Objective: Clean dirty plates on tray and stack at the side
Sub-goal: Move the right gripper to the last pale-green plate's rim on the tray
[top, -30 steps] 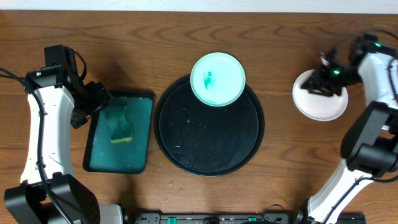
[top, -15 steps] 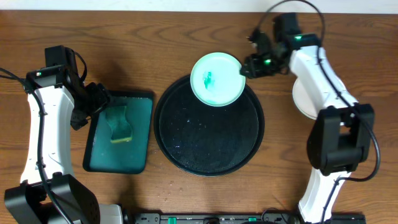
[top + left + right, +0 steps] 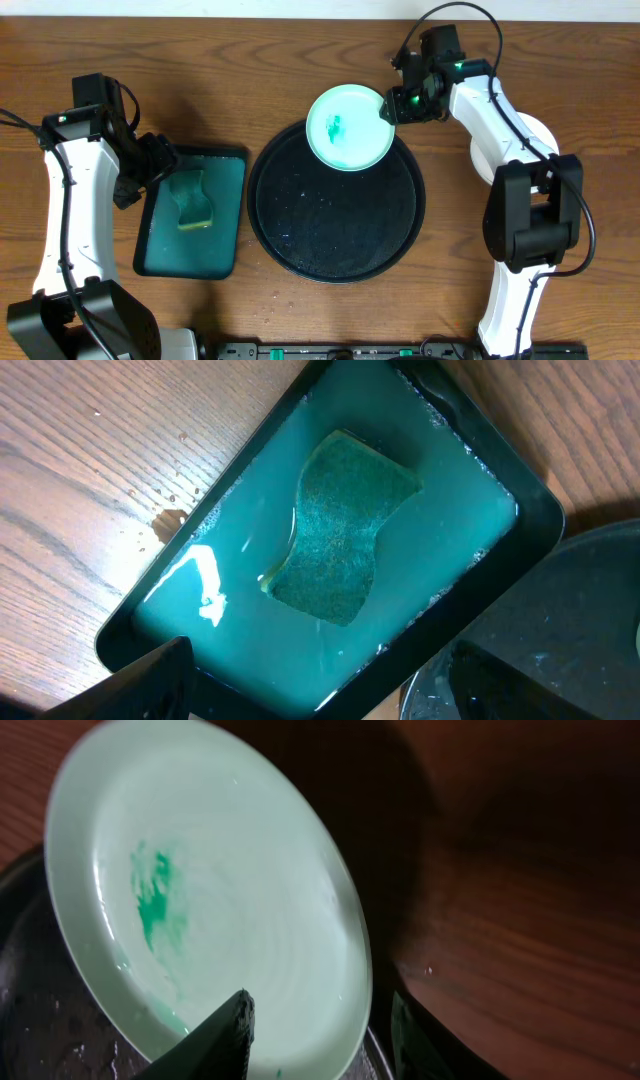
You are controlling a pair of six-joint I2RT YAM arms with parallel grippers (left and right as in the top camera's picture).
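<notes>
Both fingers of my right gripper are above the mint-green plate's rim [image 3: 391, 142] [image 3: 365, 995] and the tabletop. It isn't time to close on the plate yet, so my right gripper will first go down.
A pale mint-green plate [image 3: 349, 127] with a teal smear lies on the far rim of the round black tray [image 3: 335, 215]. My right gripper [image 3: 392, 107] is open at the plate's right edge. In the right wrist view the plate [image 3: 210, 910] has its rim between the spread fingers [image 3: 320, 1040], and the tray [image 3: 40, 1020] lies below it. A white plate [image 3: 483, 160] lies on the table at the right, partly under my right arm. No third plate shows. My left gripper [image 3: 150, 165] hangs open and empty [image 3: 330, 695] over the teal tray.
A teal rectangular tray [image 3: 225, 215] of liquid holds a green sponge [image 3: 190, 198] left of the black tray; both show in the left wrist view, tray [image 3: 200, 600] and sponge [image 3: 340, 530]. Bare wooden table lies around them.
My right gripper has swung left from the white plate at the right side to the mint-green plate's right rim. The left arm has not moved.
</notes>
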